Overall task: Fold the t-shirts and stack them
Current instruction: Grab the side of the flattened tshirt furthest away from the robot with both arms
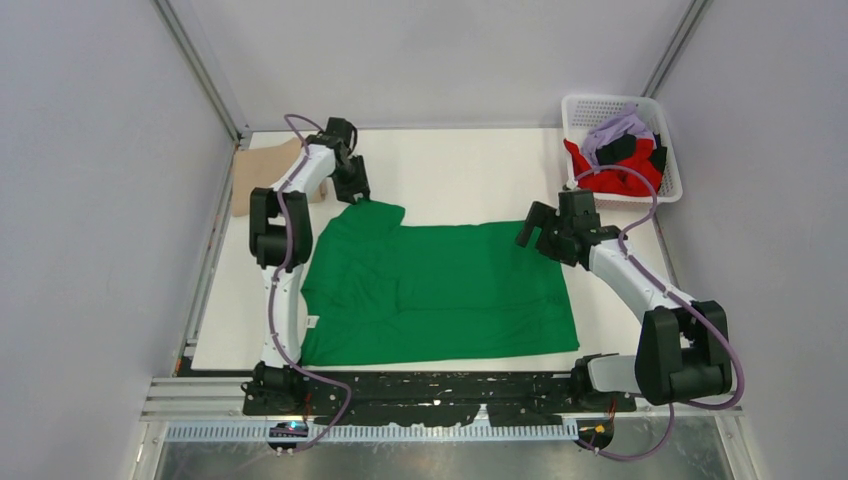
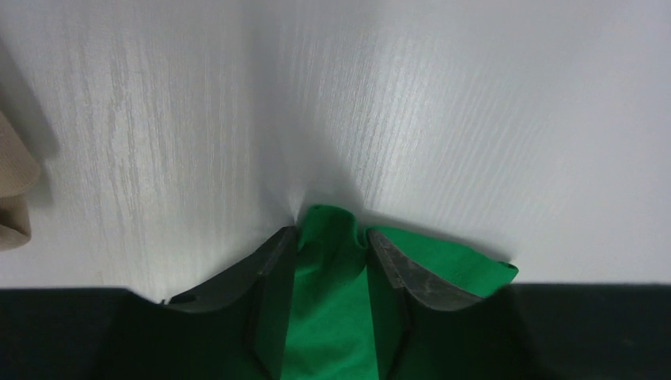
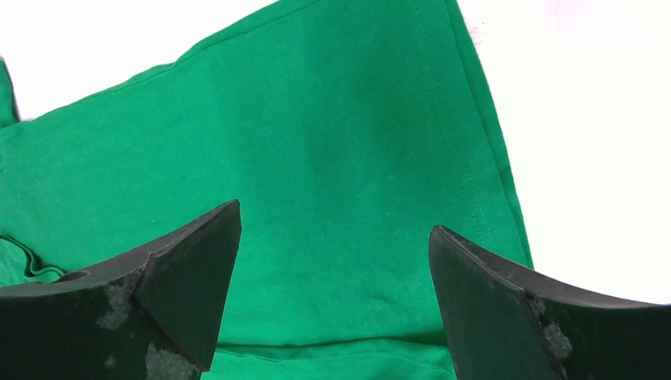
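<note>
My right gripper pinches the green t-shirt's far corner opposite the neck label next, so that both grippers get to fold its far edge inward.
The bright green t-shirt (image 1: 440,290) lies spread on the white table, its small white neck label at the left edge. My left gripper (image 1: 352,190) is shut on the shirt's far-left sleeve; in the left wrist view green cloth (image 2: 332,269) is pinched between the fingers (image 2: 399,269). My right gripper (image 1: 535,230) is open above the shirt's far-right corner; in the right wrist view the green shirt (image 3: 332,158) shows between the spread fingers (image 3: 190,277). A tan shirt (image 1: 262,175) lies at the far left. Red (image 1: 618,178), lilac (image 1: 612,130) and black shirts sit in the basket.
The white lattice basket (image 1: 668,150) stands at the far right corner. Grey walls and metal frame posts enclose the table. A black rail (image 1: 440,392) with the arm bases runs along the near edge. The tan cloth edge shows in the left wrist view (image 2: 14,198).
</note>
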Robot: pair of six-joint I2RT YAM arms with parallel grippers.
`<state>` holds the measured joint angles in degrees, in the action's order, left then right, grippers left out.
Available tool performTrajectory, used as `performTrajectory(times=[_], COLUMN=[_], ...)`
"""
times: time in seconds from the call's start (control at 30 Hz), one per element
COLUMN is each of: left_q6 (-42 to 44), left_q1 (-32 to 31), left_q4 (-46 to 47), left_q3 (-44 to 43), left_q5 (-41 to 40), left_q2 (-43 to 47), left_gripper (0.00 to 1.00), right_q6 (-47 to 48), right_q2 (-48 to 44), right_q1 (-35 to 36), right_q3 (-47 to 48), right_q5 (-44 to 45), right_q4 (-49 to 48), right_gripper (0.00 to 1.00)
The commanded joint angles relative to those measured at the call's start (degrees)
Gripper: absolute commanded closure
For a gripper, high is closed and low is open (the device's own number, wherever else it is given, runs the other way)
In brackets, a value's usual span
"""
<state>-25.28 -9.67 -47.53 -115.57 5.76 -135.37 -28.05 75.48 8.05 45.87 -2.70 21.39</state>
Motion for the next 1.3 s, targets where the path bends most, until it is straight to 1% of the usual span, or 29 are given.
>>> performTrajectory(times=[0.0,0.1,0.17,0.27,0.33,0.47,0.53,0.7,0.8,0.87,0.93,1.03,1.1,1.17,1.27], left_q6=[0.67,1.47,2.03,2.42,2.59,2.21,1.49,0.71,0.44,0.32,0.08,-0.25,-0.45,-0.61,-0.94], left_q1=[-0.77,-1.09,-1.24,-1.32,-1.31,-1.27,-1.25,-1.23,-1.23,-1.14,-1.15,-1.06,-0.99,-0.97,-0.8], left_q4=[-2.17,-3.08,-3.49,-3.97,-4.39,-5.24,-4.79,-3.83,-2.95,-2.63,-2.45,-2.37,-1.95,-1.52,-1.22], left_q3=[-1.67,-3.07,-3.91,-4.84,-5.93,-8.41,-8.17,-6.93,-5.69,-5.07,-4.64,-4.25,-3.62,-2.93,-1.98], left_q5=[-2.71,-3.78,-4.32,-4.8,-5.19,-5.28,-5.23,-5.24,-5.24,-5.3,-5.24,-5.26,-5.28,-5.24,-5.31], left_q2=[1.1,0.44,0.01,-0.52,-1.16,-2.29,-2.18,-1.61,-0.9,-0.57,-0.38,-0.13,0.25,0.72,1.51], left_gripper=[0.65,0.69,0.79,1.0,1.0,1.0,1.0,1.0,1.0,1.0,1.0,1.0,1.0,1.0,1.0], right_q6=[1.11,1.59,1.92,2.1,2.34,2.55,2.41,1.67,1.01,0.84,0.36,0.02,0.01,0.0,-0.03], right_q2=[-2.46,-2.4,-1.95,-1.25,-0.06,5.53,9.69,21.71,29.13,32.36,34.16,35.22,35.18,34.88,33.88], right_q1=[-0.77,-1.06,-1.27,-1.36,-1.37,-1.31,-1.38,-1.3,-1.31,-1.25,-1.03,-1.07,-0.98,-1.01,-1.02], right_q3=[-0.06,-0.16,-0.04,0.65,1.81,6.21,9.07,19.12,24.32,27.89,29.29,29.57,29.1,28.2,26.31], right_q5=[0.31,0.88,1.46,4.28,6.73,9.91,11.6,13.7,15.37,14.32,14.4,15.7,16.72,17.03,17.64], right_q4=[-1.62,-1.63,-1.62,-1.61,-1.63,-1.86,-2.31,-3.38,-2.53,-0.55,-0.79,-0.12,0.1,0.24,0.4], right_gripper=[0.05,0.05,0.04,0.04,0.04,0.03,0.0,0.0,0.07,0.14,0.18,0.24,0.31,0.41,0.48])
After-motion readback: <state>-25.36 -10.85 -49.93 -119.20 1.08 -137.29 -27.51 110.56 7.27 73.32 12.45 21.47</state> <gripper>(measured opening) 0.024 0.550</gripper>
